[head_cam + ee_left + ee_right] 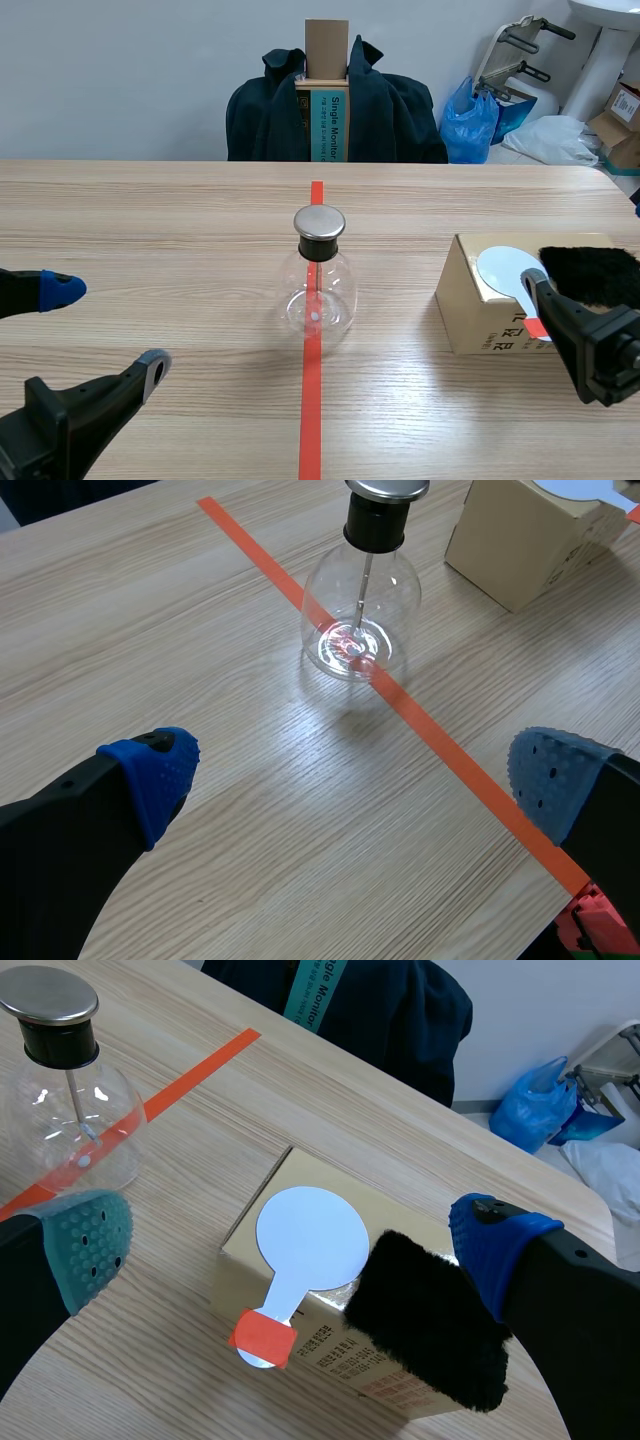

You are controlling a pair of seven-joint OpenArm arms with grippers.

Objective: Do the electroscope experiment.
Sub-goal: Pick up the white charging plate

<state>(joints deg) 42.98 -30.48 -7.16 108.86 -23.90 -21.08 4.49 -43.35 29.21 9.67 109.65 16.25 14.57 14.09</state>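
The paddle has a red-taped handle [536, 327] and a white disc [508, 270]. My right gripper will next grip the paddle by the handle, so the disc stays free for the electroscope experiment.
The electroscope, a clear glass flask [320, 290] with a metal cap [319, 222] and a thin rod inside, stands on the red tape line at mid-table. A white disc paddle [310, 1238] with a red-taped handle [264, 1338] lies on top of a cardboard box [470, 320] at the right, and a black fur pad [430, 1335] lies beside it. My right gripper [290, 1248] hovers open over the box, its fingers on either side of the paddle and fur. My left gripper [355, 775] is open at the near left, with the flask [360, 630] ahead of it.
A chair draped with a dark jacket [390, 110] stands behind the table's far edge. A blue bag [470, 125] and boxes sit on the floor at the back right. The tape line [312, 400] runs down the table's middle.
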